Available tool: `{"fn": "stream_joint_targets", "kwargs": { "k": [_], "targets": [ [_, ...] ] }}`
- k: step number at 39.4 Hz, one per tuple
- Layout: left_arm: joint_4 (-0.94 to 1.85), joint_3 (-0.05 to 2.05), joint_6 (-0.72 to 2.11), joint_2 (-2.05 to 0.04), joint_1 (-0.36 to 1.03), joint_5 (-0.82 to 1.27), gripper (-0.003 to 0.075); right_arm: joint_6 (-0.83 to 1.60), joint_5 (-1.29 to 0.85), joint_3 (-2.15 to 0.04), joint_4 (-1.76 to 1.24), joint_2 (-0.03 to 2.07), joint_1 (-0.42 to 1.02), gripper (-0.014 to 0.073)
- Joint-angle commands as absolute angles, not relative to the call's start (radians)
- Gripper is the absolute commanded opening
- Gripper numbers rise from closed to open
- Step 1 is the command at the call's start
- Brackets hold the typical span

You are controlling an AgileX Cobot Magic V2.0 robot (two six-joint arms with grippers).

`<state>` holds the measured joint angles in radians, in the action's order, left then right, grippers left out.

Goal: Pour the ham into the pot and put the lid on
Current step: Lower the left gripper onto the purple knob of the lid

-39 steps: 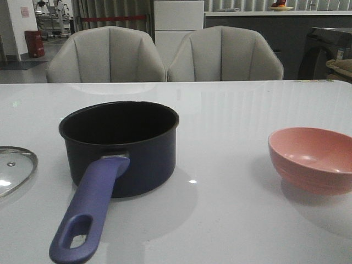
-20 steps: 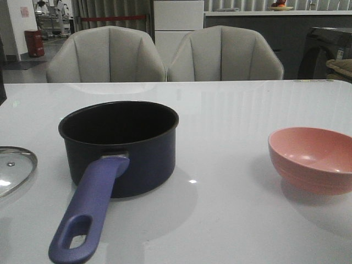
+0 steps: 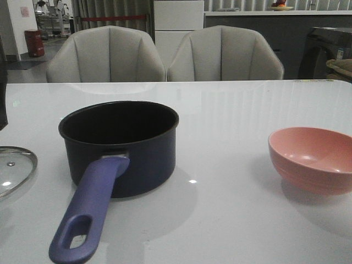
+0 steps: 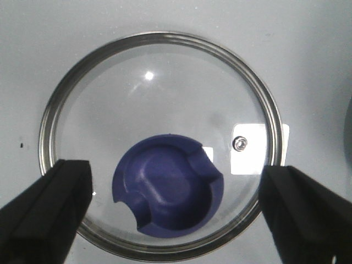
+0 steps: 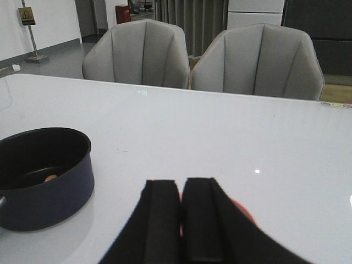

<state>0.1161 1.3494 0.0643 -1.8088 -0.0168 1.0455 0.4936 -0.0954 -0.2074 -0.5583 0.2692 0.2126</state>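
My left gripper is above the blue knob of the glass lid and would miss it if I closed now, so I need to first lower the gripper.
The pot [image 3: 126,159], dark navy with a long blue-purple handle [image 3: 91,209], stands left of the table's middle. In the right wrist view a tiny orange bit of ham [image 5: 50,177] lies on the black floor of the pot [image 5: 44,192]. The glass lid [image 3: 14,168] lies flat at the table's left edge. My left gripper [image 4: 175,190] hangs open straight over the lid [image 4: 165,93], one finger on each side of its blue-purple knob [image 4: 168,192], without touching it. My right gripper [image 5: 180,190] is shut with nothing held, on the near side of the pink bowl [image 5: 245,212].
The pink bowl [image 3: 313,159] sits upright on the right of the table, apart from the pot. Two grey chairs [image 3: 107,55] [image 3: 225,52] stand behind the far edge. A dark sliver of my left arm [image 3: 2,104] shows at the left border of the front view.
A dark part of my left arm has come into the front view at the left border, above the lid. Pot, lid and bowl have not moved.
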Motion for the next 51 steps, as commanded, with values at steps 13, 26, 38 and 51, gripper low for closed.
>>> {"fn": "stream_joint_targets", "kwargs": {
  "k": [13, 26, 38, 51],
  "targets": [
    [0.128, 1.379, 0.067, -1.859, -0.016, 1.100, 0.0640, 0.501, -0.036, -0.237, -0.567, 0.276, 0.211, 0.0151],
    [0.128, 1.379, 0.056, -1.885, -0.016, 1.070, 0.0638, 0.501, -0.036, -0.237, -0.567, 0.276, 0.211, 0.0151],
    [0.128, 1.379, 0.056, -1.915, -0.016, 1.066, 0.0533, 0.501, -0.036, -0.237, -0.567, 0.276, 0.211, 0.0151],
    [0.132, 1.379, 0.056, -1.926, -0.016, 1.071, 0.0328, 0.501, -0.036, -0.237, -0.567, 0.276, 0.211, 0.0151]
  ]
}}
